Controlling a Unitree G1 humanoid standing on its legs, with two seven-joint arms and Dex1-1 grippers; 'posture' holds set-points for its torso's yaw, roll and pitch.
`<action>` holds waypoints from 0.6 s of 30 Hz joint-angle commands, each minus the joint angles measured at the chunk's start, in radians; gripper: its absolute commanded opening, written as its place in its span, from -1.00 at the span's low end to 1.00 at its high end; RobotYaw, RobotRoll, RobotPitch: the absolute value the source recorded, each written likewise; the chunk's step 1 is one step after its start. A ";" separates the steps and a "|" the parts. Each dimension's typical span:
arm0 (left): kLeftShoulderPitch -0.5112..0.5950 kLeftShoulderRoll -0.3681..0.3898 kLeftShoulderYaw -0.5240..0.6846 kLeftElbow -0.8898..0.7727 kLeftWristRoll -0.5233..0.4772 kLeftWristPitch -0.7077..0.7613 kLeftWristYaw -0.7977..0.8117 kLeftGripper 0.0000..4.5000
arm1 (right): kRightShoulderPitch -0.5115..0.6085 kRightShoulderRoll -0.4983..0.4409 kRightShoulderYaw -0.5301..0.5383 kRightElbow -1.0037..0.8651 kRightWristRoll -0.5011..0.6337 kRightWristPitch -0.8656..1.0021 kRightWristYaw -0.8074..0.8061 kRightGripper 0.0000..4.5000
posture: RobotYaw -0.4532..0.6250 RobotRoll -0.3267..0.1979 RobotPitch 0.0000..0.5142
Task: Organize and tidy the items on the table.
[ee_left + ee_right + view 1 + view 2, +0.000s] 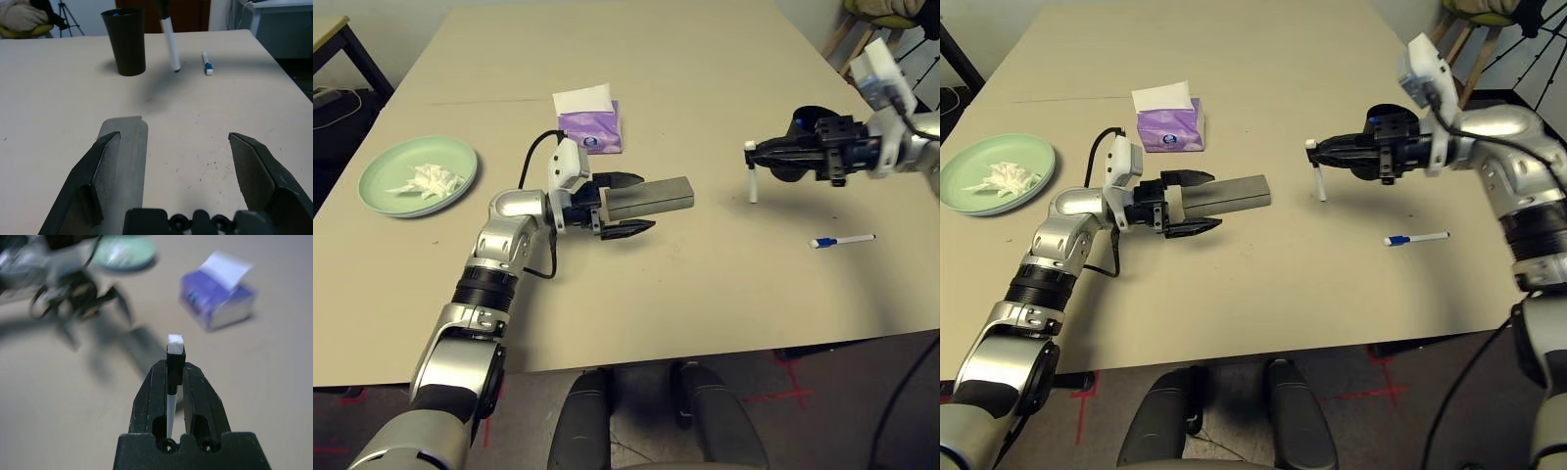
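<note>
My right gripper should move the white pen toward the black cup (811, 121) before letting go of it. The pen is hanging in front of the cup, with the pen's lower end (752, 200) outside the cup's rim.
The grey-tan glasses case (651, 197) lies on the table (705, 78) below the fingers of my open left gripper (646, 202). In the left wrist view the case (122, 161) rests against one finger (98, 171), and the other finger stands well apart. My right gripper (751, 150) is shut on a white pen (752, 182) that hangs upright just above the table. The black cup (126, 41) stands behind that gripper, with something blue inside. A blue-white pen (842, 240) lies flat near the right front. A pale green plate (382, 181) holds crumpled white tissue (431, 180).
A purple tissue pack (590, 127) with a white sheet sticking up stands just beyond my left gripper. A small side table (333, 34) is off the far left corner. Wooden chair legs (842, 39) show past the far right corner.
</note>
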 commanded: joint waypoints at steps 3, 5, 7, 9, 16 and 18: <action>0.013 0.002 0.003 -0.025 0.000 0.006 0.011 1.00 | 0.069 0.115 -0.175 -0.108 -0.019 -0.017 -0.256 -0.88 | 0.04 0.25 -0.57; 0.014 0.004 0.003 -0.026 0.000 0.007 0.011 1.00 | 0.094 0.157 -0.212 -0.141 -0.031 -0.024 -0.328 -0.88 | 0.04 0.25 -0.57; 0.014 0.005 0.003 -0.027 -0.001 0.008 0.011 1.00 | 0.109 0.195 -0.242 -0.169 -0.042 -0.029 -0.392 -0.88 | 0.04 0.25 -0.57; 0.013 0.006 0.003 -0.027 -0.001 0.009 0.012 1.00 | 0.117 0.225 -0.267 -0.191 -0.056 -0.037 -0.451 -0.88 | 0.03 0.25 -0.56; 0.012 0.008 0.002 -0.028 -0.001 0.014 0.011 1.00 | 0.116 0.301 -0.346 -0.221 -0.177 -0.163 -0.696 -0.88 | 0.02 0.25 -0.56; 0.010 0.009 0.001 -0.026 -0.001 0.014 0.009 1.00 | 0.109 0.320 -0.358 -0.219 -0.210 -0.184 -0.763 -0.88 | 0.01 0.25 -0.56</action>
